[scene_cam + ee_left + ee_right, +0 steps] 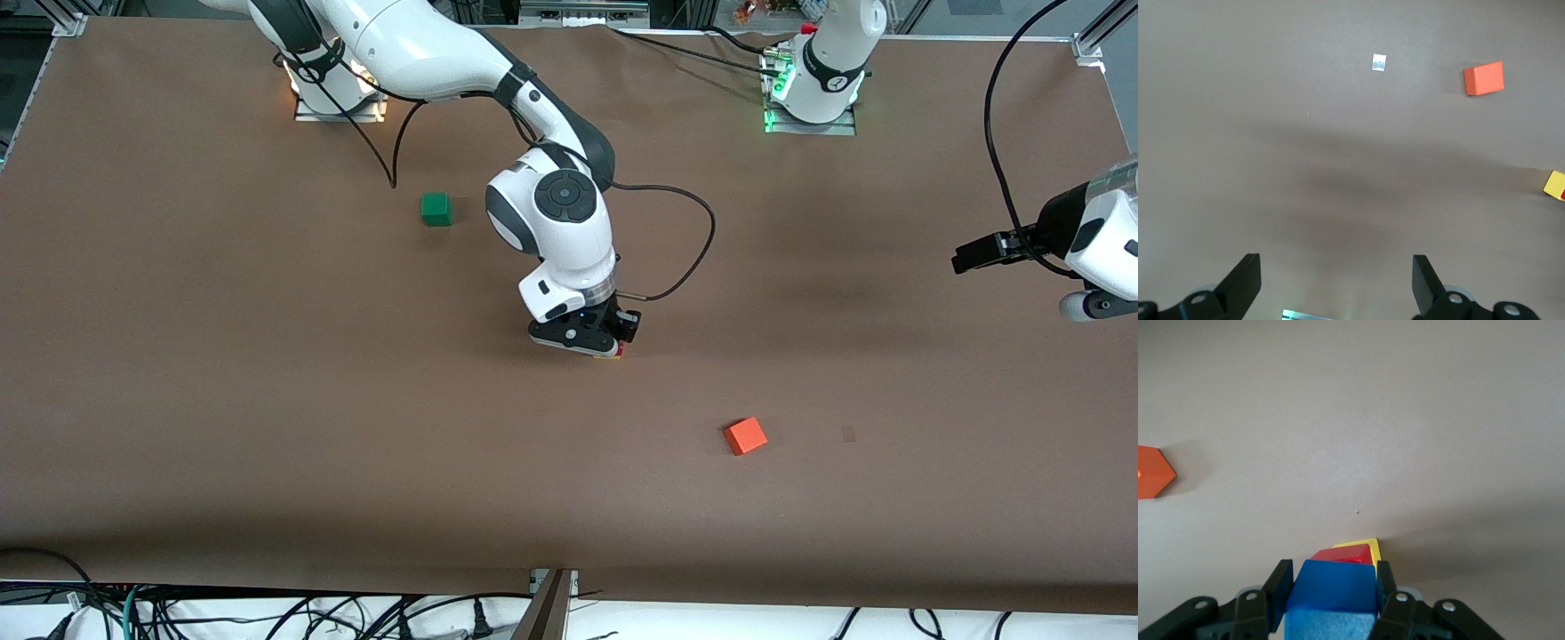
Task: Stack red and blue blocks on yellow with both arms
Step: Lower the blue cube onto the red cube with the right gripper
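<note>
My right gripper opens next, since the blue block's lower edge meets the red block's top edge along its width.
My right gripper [594, 345] is low over the middle of the table. In the right wrist view its fingers [1279, 581] are shut on the blue block [1335, 587]. The blue block sits over the red block [1343, 554], which rests on the yellow cube [1373, 547]. In the front view the gripper hides the blue block, and only slivers of red and yellow [612, 356] show under it. My left gripper [967, 259] waits up in the air at the left arm's end of the table, open and empty [1335, 263]. The yellow cube's corner [1555, 183] shows at that view's edge.
An orange-red cube [745, 436] lies nearer to the front camera than the stack, toward the left arm's end; it also shows in both wrist views [1484, 78] [1153, 472]. A green cube [436, 209] lies farther back, toward the right arm's base. A small tape patch [1379, 62] lies beside the orange-red cube.
</note>
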Controlling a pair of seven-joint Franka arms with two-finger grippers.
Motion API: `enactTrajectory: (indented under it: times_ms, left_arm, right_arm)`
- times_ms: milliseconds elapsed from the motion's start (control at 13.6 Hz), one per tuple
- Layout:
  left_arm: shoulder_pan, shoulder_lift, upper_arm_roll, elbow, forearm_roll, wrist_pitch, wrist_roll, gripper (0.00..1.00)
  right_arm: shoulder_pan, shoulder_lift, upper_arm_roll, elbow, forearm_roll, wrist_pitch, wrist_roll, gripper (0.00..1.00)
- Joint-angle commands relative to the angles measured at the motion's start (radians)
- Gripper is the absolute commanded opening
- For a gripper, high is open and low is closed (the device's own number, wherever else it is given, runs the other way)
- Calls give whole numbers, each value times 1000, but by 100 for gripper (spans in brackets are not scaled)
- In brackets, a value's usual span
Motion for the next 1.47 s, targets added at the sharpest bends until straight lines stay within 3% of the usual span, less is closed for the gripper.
enactTrajectory:
  times_ms: [0, 294, 367, 514, 588, 1028, 1395]
  left_arm:
    - [7, -10, 0, -10, -22, 10, 13, 100]
    - [21, -9, 0, -10, -23, 10, 13, 100]
    - [21, -9, 0, -10, -23, 10, 14, 100]
    - [21, -9, 0, -10, -25, 10, 14, 100]
    - [21, -9, 0, -10, -25, 10, 14, 100]
    - [22, -2, 0, -8, -25, 10, 14, 100]
    - [22, -1, 0, -7, -25, 10, 13, 100]
  right_arm:
    - [1, 14, 6, 41, 5, -48, 14, 55]
    - [1, 15, 6, 41, 3, -39, 14, 56]
    - [1, 15, 6, 41, 3, -36, 14, 60]
    - [-1, 15, 5, 41, 3, -30, 11, 93]
    - [-1, 15, 3, 41, 3, -25, 11, 100]
    - [-5, 3, 3, 44, 5, -59, 8, 100]
    - [-68, -144, 5, 41, 55, -235, -27, 100]
